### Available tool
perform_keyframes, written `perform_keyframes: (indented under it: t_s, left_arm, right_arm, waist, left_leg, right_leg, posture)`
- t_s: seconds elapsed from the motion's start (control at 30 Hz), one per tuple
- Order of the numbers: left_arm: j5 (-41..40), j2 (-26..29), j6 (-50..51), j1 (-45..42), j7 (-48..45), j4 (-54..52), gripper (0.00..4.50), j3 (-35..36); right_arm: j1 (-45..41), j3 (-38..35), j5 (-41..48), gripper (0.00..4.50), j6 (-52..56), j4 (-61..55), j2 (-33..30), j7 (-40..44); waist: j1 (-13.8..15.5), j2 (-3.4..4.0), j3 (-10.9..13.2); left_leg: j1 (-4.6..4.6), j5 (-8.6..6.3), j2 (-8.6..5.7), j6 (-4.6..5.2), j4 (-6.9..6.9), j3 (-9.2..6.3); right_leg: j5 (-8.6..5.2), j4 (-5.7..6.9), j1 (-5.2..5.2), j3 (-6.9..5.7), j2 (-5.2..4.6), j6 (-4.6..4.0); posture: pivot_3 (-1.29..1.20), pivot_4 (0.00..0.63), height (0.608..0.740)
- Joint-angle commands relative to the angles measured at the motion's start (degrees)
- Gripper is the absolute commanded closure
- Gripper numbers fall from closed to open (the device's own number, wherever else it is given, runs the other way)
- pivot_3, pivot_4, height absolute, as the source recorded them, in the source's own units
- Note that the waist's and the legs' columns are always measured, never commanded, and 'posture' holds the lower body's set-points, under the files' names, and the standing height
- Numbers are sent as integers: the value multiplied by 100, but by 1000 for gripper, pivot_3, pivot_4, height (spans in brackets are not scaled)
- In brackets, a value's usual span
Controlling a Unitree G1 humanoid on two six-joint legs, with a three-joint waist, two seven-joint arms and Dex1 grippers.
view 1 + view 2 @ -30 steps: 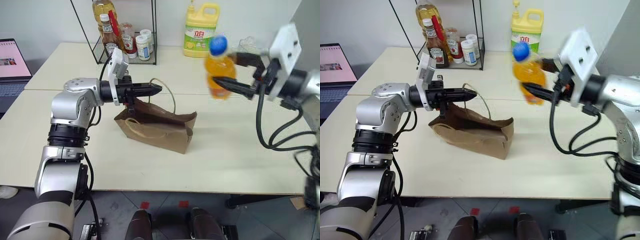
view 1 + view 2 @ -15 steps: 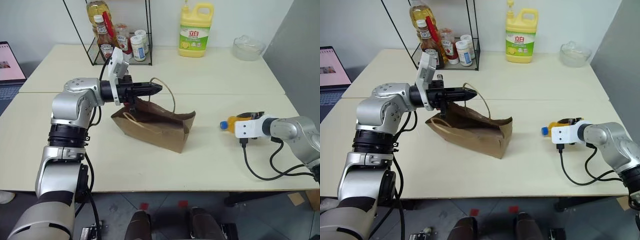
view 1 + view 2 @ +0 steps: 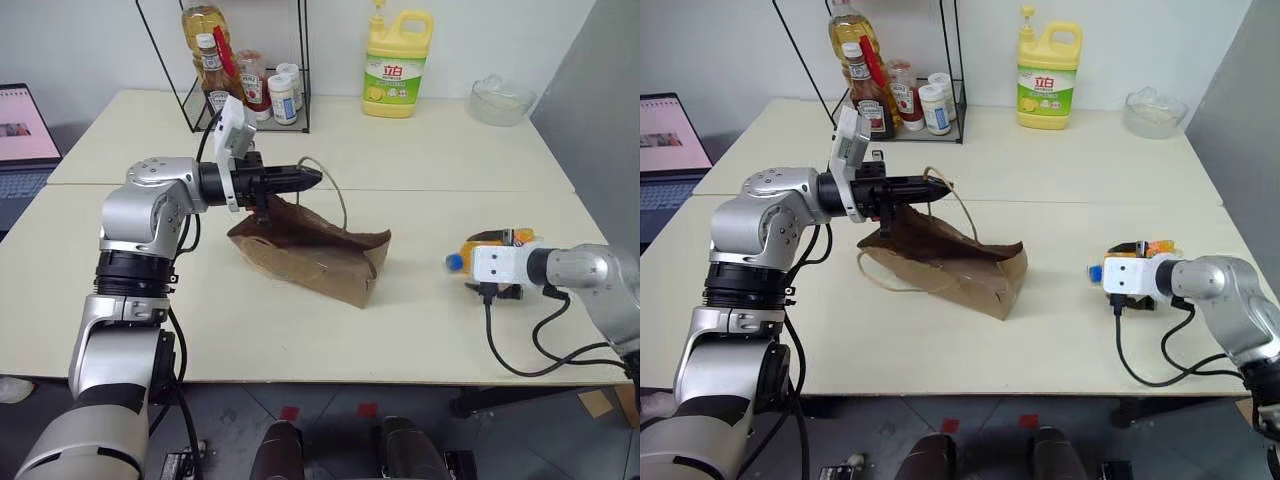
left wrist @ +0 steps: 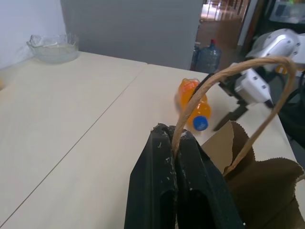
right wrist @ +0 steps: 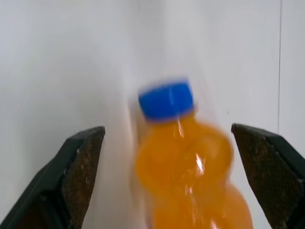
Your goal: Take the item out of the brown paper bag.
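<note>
The brown paper bag's lower edge is resting on the tabletop below my left gripper's fingers, so that gripper should open now and let go of the tan cord handle.
The brown paper bag point(image 3: 320, 262) lies slumped on the table's middle, its mouth toward the left arm. My left gripper point(image 3: 315, 178) is shut on one tan cord handle point(image 4: 248, 71) and holds it up above the bag. The item, a small orange bottle point(image 5: 190, 162) with a blue cap, lies on the table to the right of the bag point(image 4: 193, 98). My right gripper point(image 5: 167, 132) sits low over it, open, one finger on each side of the bottle and apart from it. In the head views the wrist camera housing hides most of the bottle point(image 3: 458, 262).
A black wire rack of sauce bottles point(image 3: 240, 70) stands at the back left. A yellow detergent jug point(image 3: 395, 65) and a glass bowl point(image 3: 500, 100) stand along the back. A laptop point(image 3: 20, 130) sits far left. The table's right edge runs close to the right arm.
The right arm came down from chest height with the bottle to the table at the right, and its fingers spread off the bottle. The left gripper kept still on the handle.
</note>
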Motion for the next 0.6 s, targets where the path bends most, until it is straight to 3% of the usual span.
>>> perform_keyframes:
  t_s: [0.03, 0.1, 0.2, 0.53, 0.6]
  left_arm:
    - [18, 67, -128, -53, 81, -116, 4500, 139]
    - [72, 59, -207, -66, 119, -38, 4500, 132]
    - [221, 31, -413, -121, 193, 147, 3898, 87]
    - [511, 87, -837, -109, 227, 338, 792, 134]
    - [524, 168, -879, -67, 331, 238, 603, 256]
  right_arm:
    - [115, -1047, 1522, 23, 1362, -1454, 164, 238]
    - [33, -1484, 2628, 23, 2431, -2247, 439, 65]
    - [-261, -1766, 3562, 0, 3420, -2866, 781, -337]
    - [-701, -1506, 3953, 0, 3899, -2922, 1071, -970]
    - [-696, -1494, 3972, 0, 3863, -2880, 1101, -1020]
  waist:
    - [-3, 0, 0]
    - [1, 0, 0]
    - [4, 0, 0]
    - [63, 0, 0]
    - [63, 0, 0]
  left_leg:
    - [1, 0, 1, -1, 1, 0]
    - [4, 0, 1, 0, 0, -2]
    - [4, 0, 1, 0, 1, -3]
    - [0, -8, 0, 15, 0, -2]
    - [0, -8, 1, 15, 0, -2]
  right_leg:
    - [0, 1, 0, 0, 1, 0]
    - [0, 2, 4, -2, 1, 0]
    - [0, 3, 4, -2, 1, 0]
    - [0, 1, -1, -3, 0, 0]
    - [0, 1, -1, -3, 0, 0]
  posture:
    - [0, 150, 740]
    - [0, 150, 740]
    - [0, 150, 740]
    - [0, 150, 740]
    - [0, 150, 740]
